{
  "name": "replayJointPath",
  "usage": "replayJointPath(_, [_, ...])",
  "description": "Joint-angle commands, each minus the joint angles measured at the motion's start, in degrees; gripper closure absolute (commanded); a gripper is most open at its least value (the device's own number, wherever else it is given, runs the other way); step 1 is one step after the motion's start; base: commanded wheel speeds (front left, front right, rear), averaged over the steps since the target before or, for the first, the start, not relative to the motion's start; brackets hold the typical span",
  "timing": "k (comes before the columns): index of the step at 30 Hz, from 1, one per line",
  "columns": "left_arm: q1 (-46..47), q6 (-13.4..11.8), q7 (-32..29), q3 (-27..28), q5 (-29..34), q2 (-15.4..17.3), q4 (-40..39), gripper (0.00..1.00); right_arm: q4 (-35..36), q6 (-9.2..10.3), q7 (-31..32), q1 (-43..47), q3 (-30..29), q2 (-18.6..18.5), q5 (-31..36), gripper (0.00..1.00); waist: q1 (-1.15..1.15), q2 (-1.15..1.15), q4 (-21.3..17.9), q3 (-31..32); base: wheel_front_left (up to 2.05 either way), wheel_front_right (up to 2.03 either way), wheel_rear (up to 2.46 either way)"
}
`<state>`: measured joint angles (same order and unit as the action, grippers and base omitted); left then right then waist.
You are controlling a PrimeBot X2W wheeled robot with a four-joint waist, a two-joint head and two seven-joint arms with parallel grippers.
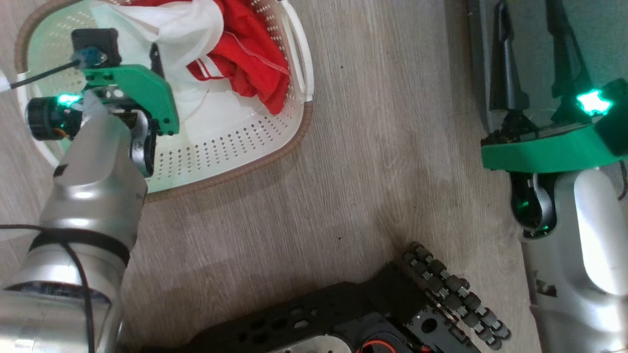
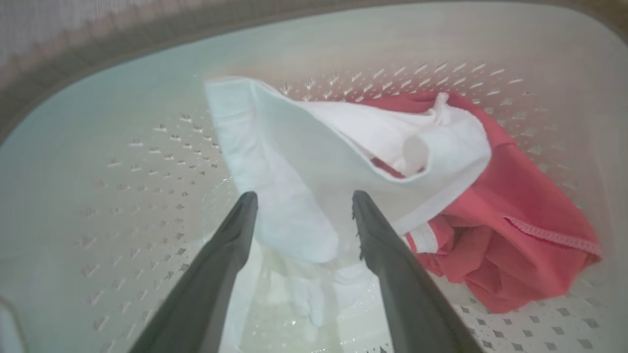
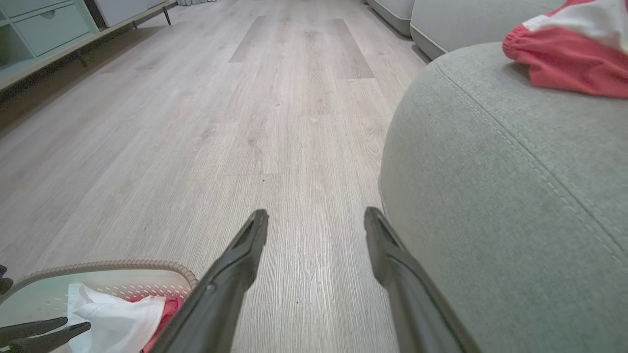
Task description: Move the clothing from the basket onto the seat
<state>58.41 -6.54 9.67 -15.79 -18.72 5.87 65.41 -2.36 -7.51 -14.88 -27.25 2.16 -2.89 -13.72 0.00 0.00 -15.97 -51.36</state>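
Note:
The red fabric (image 1: 253, 59) lies slumped while the white fold (image 1: 170, 38) stands up, but the left gripper will next rise out of the basket open and empty, leaving the clothing inside for now.
The cream basket (image 1: 255, 147) stands on the floor at the upper left, with red-and-white clothing (image 1: 245, 59) bunched at its far side. In the left wrist view my left gripper (image 2: 302, 198) hangs open inside the basket (image 2: 122, 206), its tips just short of a white fold of the clothing (image 2: 304, 162); red fabric (image 2: 510, 215) lies to the right. My right gripper (image 1: 530, 19) is open beside the grey-green seat (image 1: 601, 44). Its wrist view shows the open right gripper (image 3: 316, 215) over bare floor, left of the seat (image 3: 490, 196), with a red-and-white garment (image 3: 569, 54) on top.
Pale wood-look floor (image 1: 382, 147) spreads between basket and seat. My dark wheeled base (image 1: 392, 314) sits at the bottom. A low cabinet (image 3: 44, 24) stands far off at the left, and more grey upholstery (image 3: 456, 19) behind the seat.

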Motion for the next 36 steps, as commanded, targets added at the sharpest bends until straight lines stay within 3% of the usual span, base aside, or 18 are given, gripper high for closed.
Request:
replayJointPath(1, [-0.4,-0.2,0.6,1.0,-0.2,1.3,-0.3,0.00,1.9,0.02,-0.1,2.4,0.9,0.0,-0.7,0.00,0.00,0.00,-0.2,-0.2,0.00,0.00,0.00])
replayJointPath(20, [5.3,1.8,3.5,-1.3,-0.1,0.1,6.0,0.00,1.7,0.02,-0.1,2.7,2.5,0.0,-2.9,0.00,0.00,0.00,-1.7,-2.2,0.00,0.00,0.00])
replayJointPath(21, [5.5,2.0,3.7,-1.6,0.0,0.1,6.0,0.05,1.7,0.02,-0.1,2.7,2.4,0.0,-3.1,0.00,0.00,0.00,-1.8,-2.3,0.00,0.00,0.00])
replayJointPath(23, [5.9,2.3,4.1,-2.0,0.2,0.0,6.1,0.50,1.6,0.02,-0.1,2.7,2.4,0.0,-3.1,0.00,0.00,0.00,-1.9,-2.6,0.00,0.00,0.00])
replayJointPath(26, [6.3,2.5,4.6,-2.2,0.1,-0.4,6.1,0.51,1.3,0.02,-0.1,2.8,2.4,0.0,-3.2,0.00,0.00,0.00,-1.9,-2.7,0.00,0.00,0.00])
replayJointPath(28, [6.5,2.9,4.8,-2.2,-0.1,-0.7,5.9,0.41,1.2,0.02,-0.1,2.8,2.3,0.0,-3.2,0.00,0.00,0.00,-1.9,-2.8,0.00,0.00,0.00])
replayJointPath(30, [6.6,3.1,5.0,-2.4,-0.2,-0.9,5.8,0.55,1.2,0.02,-0.1,2.8,2.1,0.0,-3.1,0.00,0.00,0.00,-1.8,-2.8,0.00,0.00,0.00])
replayJointPath(33, [6.7,4.1,5.1,-2.7,-0.3,-1.2,5.8,1.00,1.1,0.02,-0.1,2.8,1.9,0.0,-3.0,0.00,0.00,0.00,-1.7,-2.7,0.00,0.00,0.00])
replayJointPath(36, [6.7,5.7,5.2,-3.1,-0.7,-1.7,5.7,1.00,1.0,0.02,-0.1,2.7,1.6,0.0,-2.7,0.00,0.00,0.00,-1.3,-2.6,0.00,0.00,0.00])
